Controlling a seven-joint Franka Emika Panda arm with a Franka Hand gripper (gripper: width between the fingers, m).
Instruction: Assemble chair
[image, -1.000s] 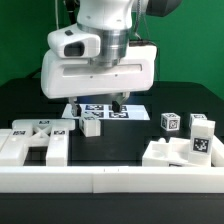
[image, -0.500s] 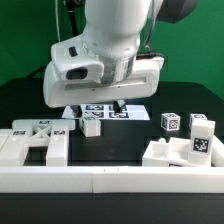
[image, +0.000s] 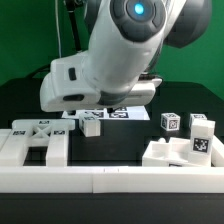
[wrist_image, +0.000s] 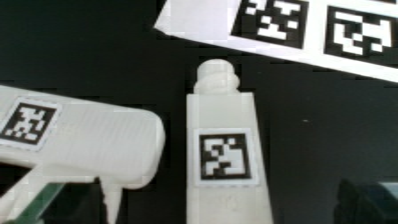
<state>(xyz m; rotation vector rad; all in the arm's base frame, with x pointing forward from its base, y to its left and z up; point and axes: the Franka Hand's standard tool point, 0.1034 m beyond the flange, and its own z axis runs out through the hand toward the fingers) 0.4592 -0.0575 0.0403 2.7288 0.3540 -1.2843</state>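
Dark table shows between my wide fingertips and the white leg (wrist_image: 228, 190) below them, so it is too early to close. My gripper lowers first, then closes on the leg.
The chair lies in loose white tagged parts. In the wrist view a long leg piece (wrist_image: 221, 140) with a round peg at one end lies on the black table. A rounded part (wrist_image: 80, 128) lies beside it. My gripper (wrist_image: 199, 205) is open, and its dim fingers (wrist_image: 368, 195) stand wide apart on either side of the leg, not touching it. In the exterior view the tilted arm hides the gripper. A small block (image: 91, 126) sits just under the arm. Flat parts (image: 38, 140) lie at the exterior view's left. A larger part (image: 175, 152) lies at its right.
The marker board (image: 122, 112) lies behind the small block and also shows in the wrist view (wrist_image: 294, 25). A tagged cube (image: 170, 122) and an upright block (image: 201, 126) stand at the exterior view's right. The long white border wall (image: 110, 182) runs along the front.
The arm has swung and tilted over, and its upper body now leans toward the exterior view's right and fills more of the frame. The parts on the table have not moved.
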